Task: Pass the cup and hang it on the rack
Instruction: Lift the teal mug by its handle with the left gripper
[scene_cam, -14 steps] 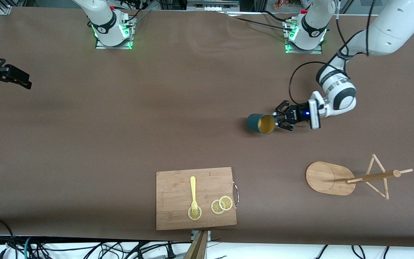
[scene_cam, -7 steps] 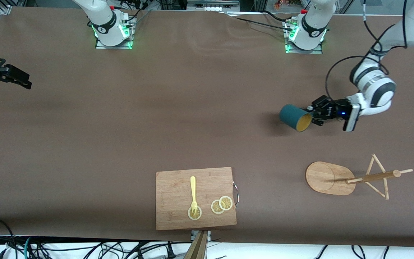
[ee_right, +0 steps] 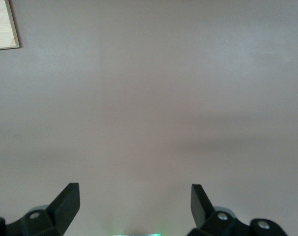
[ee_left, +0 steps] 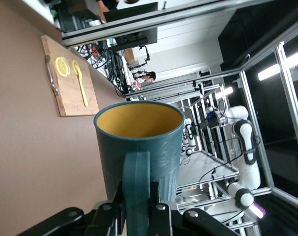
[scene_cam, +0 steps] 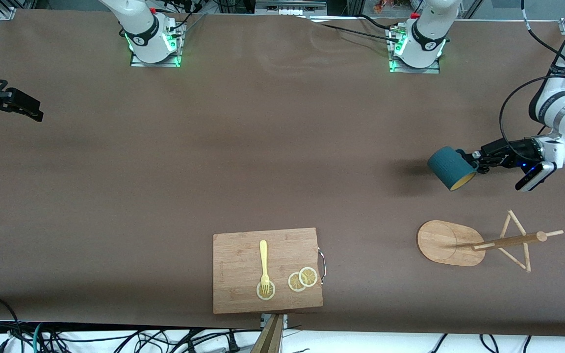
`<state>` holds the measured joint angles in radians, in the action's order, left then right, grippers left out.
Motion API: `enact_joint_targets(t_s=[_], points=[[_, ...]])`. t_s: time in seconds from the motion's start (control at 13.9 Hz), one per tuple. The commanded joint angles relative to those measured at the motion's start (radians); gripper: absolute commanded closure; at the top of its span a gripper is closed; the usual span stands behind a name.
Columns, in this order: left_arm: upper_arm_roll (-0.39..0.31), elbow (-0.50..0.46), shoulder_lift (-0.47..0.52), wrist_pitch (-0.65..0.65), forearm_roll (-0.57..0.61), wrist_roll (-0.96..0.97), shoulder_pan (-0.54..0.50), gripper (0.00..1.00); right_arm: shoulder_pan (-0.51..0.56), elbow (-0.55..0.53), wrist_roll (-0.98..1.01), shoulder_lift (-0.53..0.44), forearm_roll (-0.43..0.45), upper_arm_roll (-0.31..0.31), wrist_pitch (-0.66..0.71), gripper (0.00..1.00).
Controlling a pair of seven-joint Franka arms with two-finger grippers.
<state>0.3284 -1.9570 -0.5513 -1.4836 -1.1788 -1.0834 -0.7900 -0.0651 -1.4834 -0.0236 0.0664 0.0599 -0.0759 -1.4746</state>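
Note:
I need to move the cup (scene_cam: 451,168) about 16 cm across, toward the rack's peg, with my left gripper before I let go of it. The cup is still short of the peg in the front view.
The dark teal-blue cup (scene_cam: 451,168) with a yellowish inside hangs in the air, tilted, its mouth turned toward the front camera. My left gripper (scene_cam: 474,161) is shut on its handle and holds it over bare table at the left arm's end. In the left wrist view the fingers (ee_left: 159,209) clamp the handle of the cup (ee_left: 139,142). The bamboo rack (scene_cam: 508,241) stands on its oval base (scene_cam: 439,240) on the table below the cup in the front view. My right gripper (scene_cam: 17,105) waits open and empty at the right arm's end, and it also shows in the right wrist view (ee_right: 135,196).
A rectangular wooden cutting board (scene_cam: 236,274) lies near the front edge at mid-table, with a yellow fork (scene_cam: 263,262) and lemon slices (scene_cam: 303,278) on it. The board also shows in the left wrist view (ee_left: 70,98), and a wooden corner shows in the right wrist view (ee_right: 4,24).
My left gripper has carried the cup toward the left arm's end of the table, and the cup's mouth has tipped more downward. The right arm has not moved.

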Motion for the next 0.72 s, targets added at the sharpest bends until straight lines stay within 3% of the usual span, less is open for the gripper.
enact_joint_targets(t_s=[0.0,0.43,0.65], points=[[0.0,0.122,-0.084,0.071,0.03,0.214,-0.006,1.0,0.019,0.002,0.016,-0.003,0.008,0.014,-0.003,0.0],[-0.02,0.248,-0.099,0.071,0.031,0.554,-0.014,1.0,0.019,0.002,0.016,-0.003,0.009,0.014,-0.003,0.0],[-0.048,0.291,-0.128,0.091,0.066,0.58,-0.012,1.0,0.019,0.003,0.016,-0.003,0.008,0.014,-0.003,0.0]])
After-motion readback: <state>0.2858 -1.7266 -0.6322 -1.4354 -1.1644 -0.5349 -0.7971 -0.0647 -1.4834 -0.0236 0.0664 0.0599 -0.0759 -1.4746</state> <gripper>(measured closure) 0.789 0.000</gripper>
